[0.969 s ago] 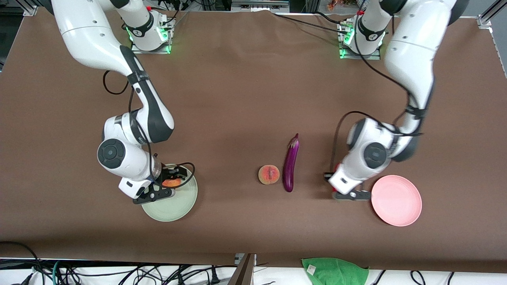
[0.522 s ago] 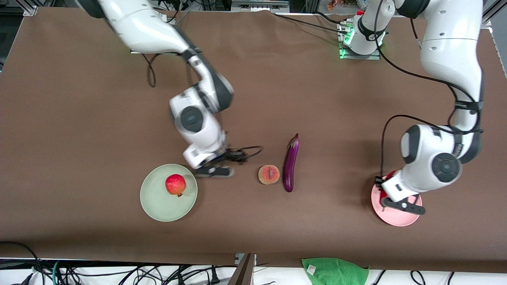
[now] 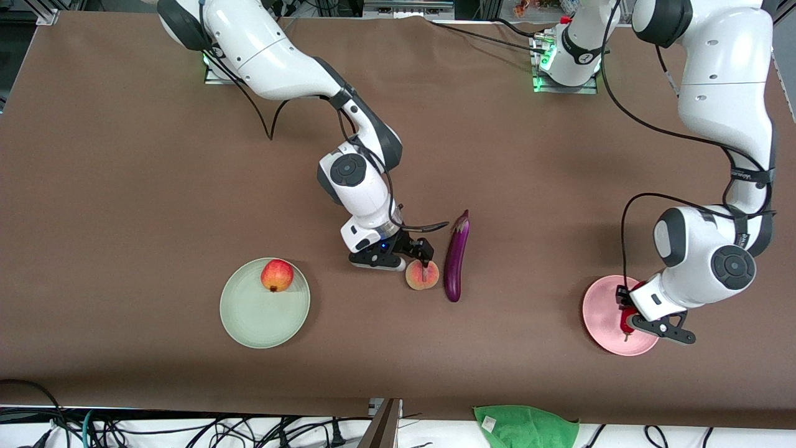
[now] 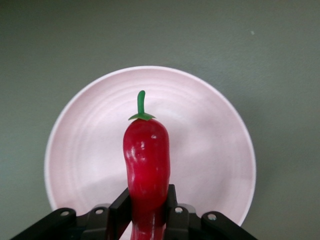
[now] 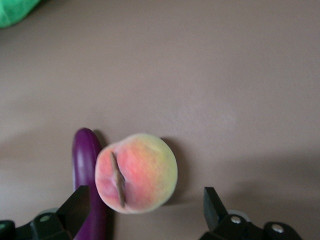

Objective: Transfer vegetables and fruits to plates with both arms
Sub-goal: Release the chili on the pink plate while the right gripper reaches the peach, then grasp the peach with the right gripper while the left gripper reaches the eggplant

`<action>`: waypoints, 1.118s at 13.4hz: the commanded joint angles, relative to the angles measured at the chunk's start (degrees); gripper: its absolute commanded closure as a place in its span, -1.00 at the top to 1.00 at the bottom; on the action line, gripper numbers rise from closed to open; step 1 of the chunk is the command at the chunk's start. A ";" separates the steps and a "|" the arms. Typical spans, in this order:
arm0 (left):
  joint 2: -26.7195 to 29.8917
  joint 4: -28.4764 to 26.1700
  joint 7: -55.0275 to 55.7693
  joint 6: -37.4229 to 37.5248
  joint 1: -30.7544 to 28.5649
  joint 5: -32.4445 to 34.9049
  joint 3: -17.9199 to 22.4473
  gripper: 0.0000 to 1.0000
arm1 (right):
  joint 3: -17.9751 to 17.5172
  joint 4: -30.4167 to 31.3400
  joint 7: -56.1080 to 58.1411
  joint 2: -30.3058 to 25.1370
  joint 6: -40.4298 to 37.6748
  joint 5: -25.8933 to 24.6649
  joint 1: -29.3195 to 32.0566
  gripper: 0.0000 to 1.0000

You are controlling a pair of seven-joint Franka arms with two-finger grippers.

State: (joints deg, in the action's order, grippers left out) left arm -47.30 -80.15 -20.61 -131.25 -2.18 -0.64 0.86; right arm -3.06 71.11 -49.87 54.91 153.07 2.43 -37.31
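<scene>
My right gripper should lower about 2 cm and move about 2 cm toward the peach's middle (image 5: 140,172) next, before it closes on the peach. My fingers are still too high and short of the peach's middle, so closing now would be too early.
My left gripper (image 3: 627,311) is shut on the red chili pepper (image 4: 146,160) and holds it over the pale pink plate (image 4: 200,130), which also shows in the front view (image 3: 600,308). My right gripper (image 3: 418,255) is open and hangs over the orange-pink peach (image 3: 423,277); in the right wrist view the peach (image 5: 136,172) lies between the spread fingers. The purple eggplant (image 3: 456,258) lies right beside the peach, toward the left arm's end. The red pomegranate-like fruit (image 3: 277,275) sits on the mint green plate (image 3: 261,320).
A green cloth (image 3: 525,426) lies at the table's edge nearest the front camera and shows in a corner of the right wrist view (image 5: 15,10). Brown table cover (image 3: 124,186) is bare around both plates.
My right gripper let go of the pomegranate-like fruit on the green plate and moved over the peach. My left gripper carried the chili over the pink plate.
</scene>
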 commanded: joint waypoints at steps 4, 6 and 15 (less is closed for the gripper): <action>-1.91 0.34 -1.28 -2.78 0.34 -2.87 0.11 -1.00 | 0.51 -5.98 -0.75 6.52 4.87 -3.66 -1.44 1.00; -2.53 0.43 -1.02 -3.65 0.25 -3.05 0.11 -0.42 | 0.95 -5.98 -0.75 7.40 5.92 -3.66 -1.80 1.00; -1.04 1.40 4.06 0.28 1.47 -10.34 -1.12 1.00 | 0.69 -6.07 0.04 7.58 6.89 -3.04 -1.10 -1.00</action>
State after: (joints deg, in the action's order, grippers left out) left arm -49.45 -79.64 -19.30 -133.72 -1.85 -9.47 -0.03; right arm -2.53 66.41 -49.86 61.39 160.52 -0.37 -38.45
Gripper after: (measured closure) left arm 0.000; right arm 0.269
